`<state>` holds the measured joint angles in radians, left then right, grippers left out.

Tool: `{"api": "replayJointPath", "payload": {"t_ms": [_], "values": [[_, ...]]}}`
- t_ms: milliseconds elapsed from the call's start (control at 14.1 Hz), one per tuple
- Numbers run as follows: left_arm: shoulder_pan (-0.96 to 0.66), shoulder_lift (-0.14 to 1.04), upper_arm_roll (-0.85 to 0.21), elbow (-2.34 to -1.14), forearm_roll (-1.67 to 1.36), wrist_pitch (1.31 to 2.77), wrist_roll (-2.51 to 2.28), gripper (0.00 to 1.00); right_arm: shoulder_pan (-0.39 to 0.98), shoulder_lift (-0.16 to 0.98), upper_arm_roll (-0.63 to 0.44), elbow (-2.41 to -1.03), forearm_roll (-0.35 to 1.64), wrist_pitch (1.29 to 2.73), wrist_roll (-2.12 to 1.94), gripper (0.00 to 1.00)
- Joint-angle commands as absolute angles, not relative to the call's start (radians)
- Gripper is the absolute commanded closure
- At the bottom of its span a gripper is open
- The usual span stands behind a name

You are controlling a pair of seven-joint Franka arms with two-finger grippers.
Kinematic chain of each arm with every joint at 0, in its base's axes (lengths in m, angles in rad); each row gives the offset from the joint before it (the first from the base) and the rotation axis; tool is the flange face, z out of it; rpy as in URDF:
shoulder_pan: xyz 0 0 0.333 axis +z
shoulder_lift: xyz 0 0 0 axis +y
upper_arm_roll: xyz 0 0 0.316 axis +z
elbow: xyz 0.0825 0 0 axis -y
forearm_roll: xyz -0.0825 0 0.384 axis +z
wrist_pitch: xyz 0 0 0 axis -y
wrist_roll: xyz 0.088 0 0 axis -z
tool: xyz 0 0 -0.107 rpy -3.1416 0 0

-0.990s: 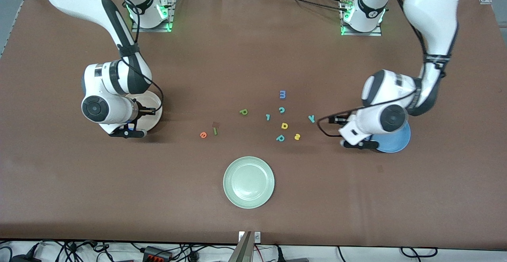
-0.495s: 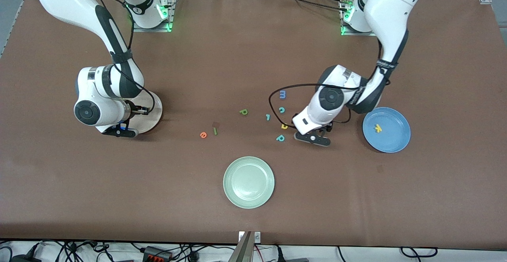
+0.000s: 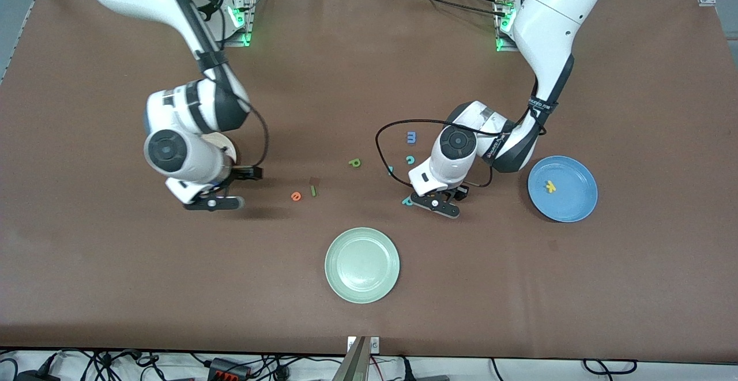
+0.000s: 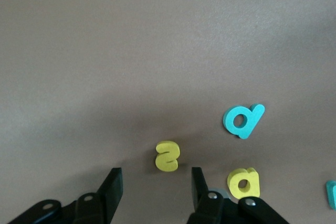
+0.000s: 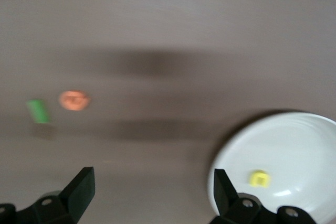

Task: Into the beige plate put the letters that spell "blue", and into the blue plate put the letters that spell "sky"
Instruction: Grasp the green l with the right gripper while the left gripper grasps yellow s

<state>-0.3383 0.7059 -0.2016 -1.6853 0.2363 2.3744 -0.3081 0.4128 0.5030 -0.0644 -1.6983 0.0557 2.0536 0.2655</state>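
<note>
I will next grab the dark green l by its straight stem [image 5: 38,111] with my right gripper, to add the l to the beige plate.
My left gripper [image 3: 439,204] [image 4: 156,183] hangs low over the scattered letters, open, with the yellow s [image 4: 168,156] lying just ahead of its fingertips. The blue plate [image 3: 571,205] holds the yellow k [image 3: 550,185]. My right gripper [image 3: 212,202] [image 5: 152,183] is open and empty over bare table beside the beige plate [image 3: 230,150] [image 5: 299,145], which holds the yellow u [image 5: 259,178]. The orange e [image 3: 296,196] [image 5: 74,100] and dark green l [image 3: 313,191] [image 5: 38,110] lie between the arms. The green b [image 3: 354,162] lies farther from the camera.
A pale green plate [image 3: 362,264] sits nearest the camera. A blue m [image 3: 411,136] and a teal c [image 3: 410,159] lie beside the left arm's cable. A teal p-shaped letter [image 4: 243,120] and a yellow d-like letter [image 4: 243,182] lie close to the s.
The left arm swung from the blue plate to the letters, leaving the k in the plate. The right gripper opened and moved off the beige plate toward the e and l.
</note>
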Motion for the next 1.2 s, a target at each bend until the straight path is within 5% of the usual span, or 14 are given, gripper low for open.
{"api": "replayJointPath", "payload": {"t_ms": [0,495,566,778,1131], "values": [[-0.341,0.736,-0.199,-1.657,0.261,2.387,-0.288,0.44,0.474,0.619,-0.069,-1.565,0.071,2.051,0.279,0.07],[-0.342,0.758,-0.199,-1.664,0.262,2.448,-0.288,0.47,0.587,0.744,-0.069,-1.499,0.138,2.2,0.357,0.4],[-0.344,0.758,-0.199,-1.664,0.262,2.448,-0.288,0.52,0.594,0.749,-0.069,-1.499,0.137,2.204,0.351,0.41],[-0.342,0.753,-0.199,-1.664,0.261,2.444,-0.29,0.87,0.609,0.772,-0.069,-1.499,0.135,2.233,0.353,0.49],[-0.299,0.665,-0.199,-1.658,0.261,2.321,-0.293,0.91,0.621,0.793,-0.074,-1.499,0.12,2.238,0.35,0.52]]}}
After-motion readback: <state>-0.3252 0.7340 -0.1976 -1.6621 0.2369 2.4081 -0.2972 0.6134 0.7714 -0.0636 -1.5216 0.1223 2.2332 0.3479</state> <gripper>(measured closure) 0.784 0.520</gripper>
